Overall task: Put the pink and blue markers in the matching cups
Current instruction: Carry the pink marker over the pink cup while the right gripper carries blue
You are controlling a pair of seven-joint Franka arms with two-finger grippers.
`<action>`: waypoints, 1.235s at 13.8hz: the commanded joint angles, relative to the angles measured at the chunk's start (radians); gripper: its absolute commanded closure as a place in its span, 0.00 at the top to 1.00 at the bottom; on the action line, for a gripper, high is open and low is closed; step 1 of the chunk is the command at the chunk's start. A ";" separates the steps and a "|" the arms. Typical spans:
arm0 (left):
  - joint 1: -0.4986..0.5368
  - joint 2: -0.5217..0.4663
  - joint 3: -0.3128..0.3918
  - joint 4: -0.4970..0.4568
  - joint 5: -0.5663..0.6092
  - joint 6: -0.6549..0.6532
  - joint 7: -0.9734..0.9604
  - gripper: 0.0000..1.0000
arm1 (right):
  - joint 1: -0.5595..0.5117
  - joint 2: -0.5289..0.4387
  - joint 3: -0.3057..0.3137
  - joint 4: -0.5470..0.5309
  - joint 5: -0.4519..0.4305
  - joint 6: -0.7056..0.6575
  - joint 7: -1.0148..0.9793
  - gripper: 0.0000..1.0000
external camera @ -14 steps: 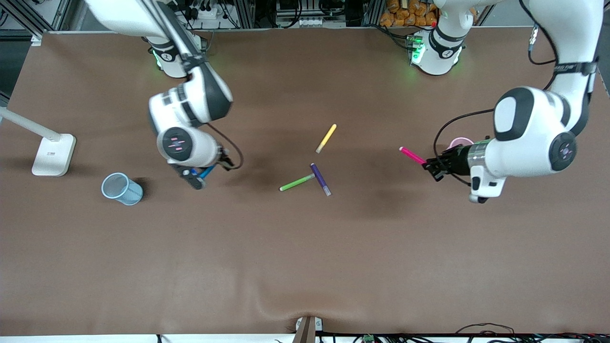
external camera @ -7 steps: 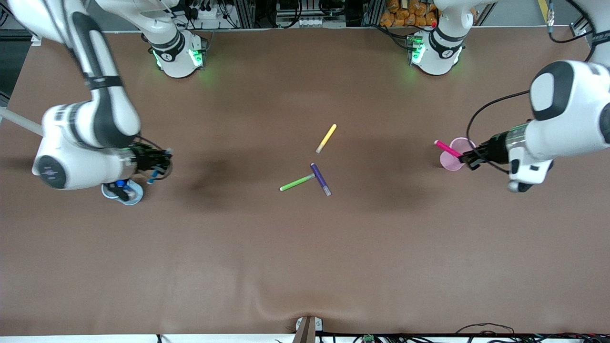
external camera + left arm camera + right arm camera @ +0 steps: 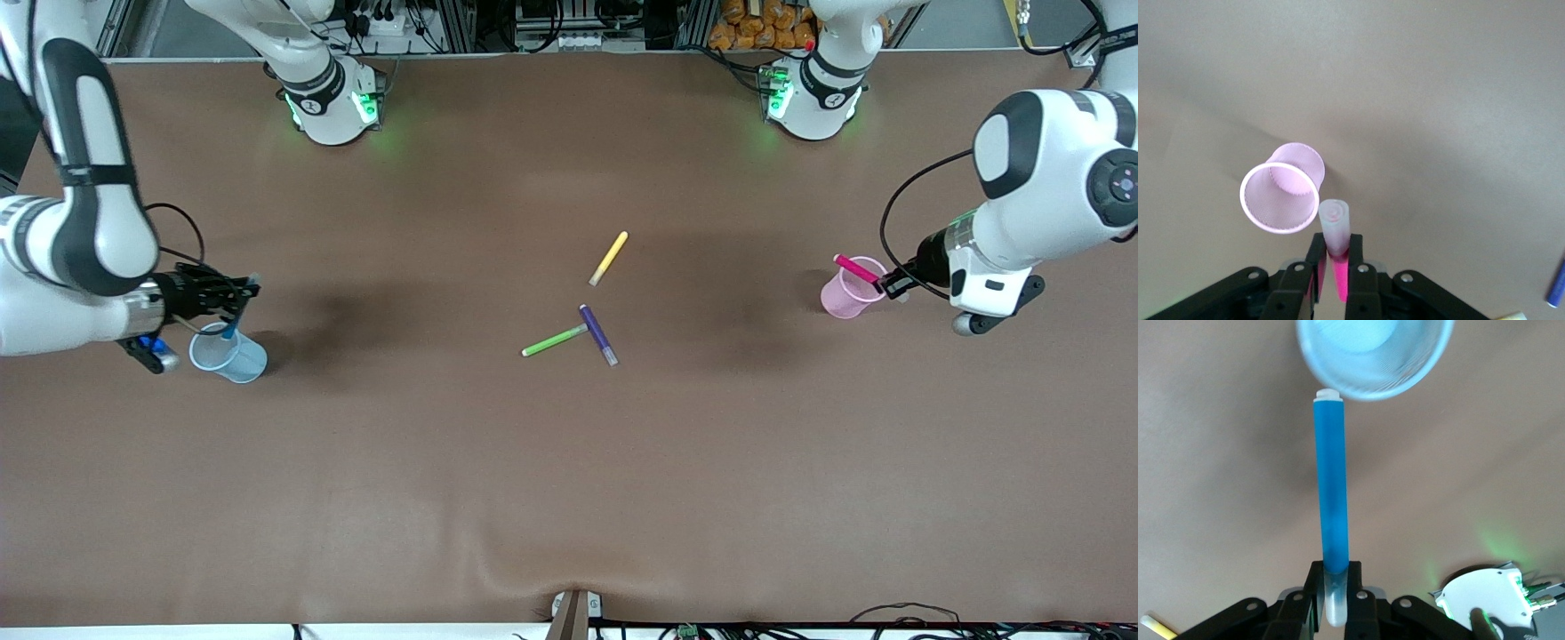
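Observation:
The pink marker's end is still outside the pink cup, so my left gripper should lower the pink marker about 11 cm and move it about 7 cm across, into the cup, before it opens to let go.
My right gripper is shut on the blue marker, which points down over the rim of the light blue cup at the right arm's end of the table. In the right wrist view the blue marker runs from the gripper to the blue cup's rim. My left gripper is shut on the pink marker, held over the rim of the pink cup. In the left wrist view the pink marker's pale cap sticks out of the gripper beside the pink cup.
A yellow marker, a green marker and a purple marker lie at the table's middle, the green one touching the purple one. The purple marker shows at the edge of the left wrist view.
My right arm has swung to its end of the table, carrying the blue marker over the blue cup. My left arm has drawn the pink marker back over the pink cup's rim.

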 commanded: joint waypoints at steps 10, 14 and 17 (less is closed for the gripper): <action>0.042 -0.131 -0.006 -0.282 0.026 0.319 0.078 0.00 | -0.104 0.177 0.019 0.136 0.067 -0.009 -0.100 0.00; 0.165 -0.136 -0.013 -0.280 0.026 0.323 0.253 0.00 | -0.109 0.224 0.018 0.203 0.062 -0.012 -0.111 1.00; 0.168 -0.133 -0.011 -0.289 0.023 0.335 0.252 0.00 | -0.106 0.223 0.019 0.245 0.056 -0.022 -0.105 1.00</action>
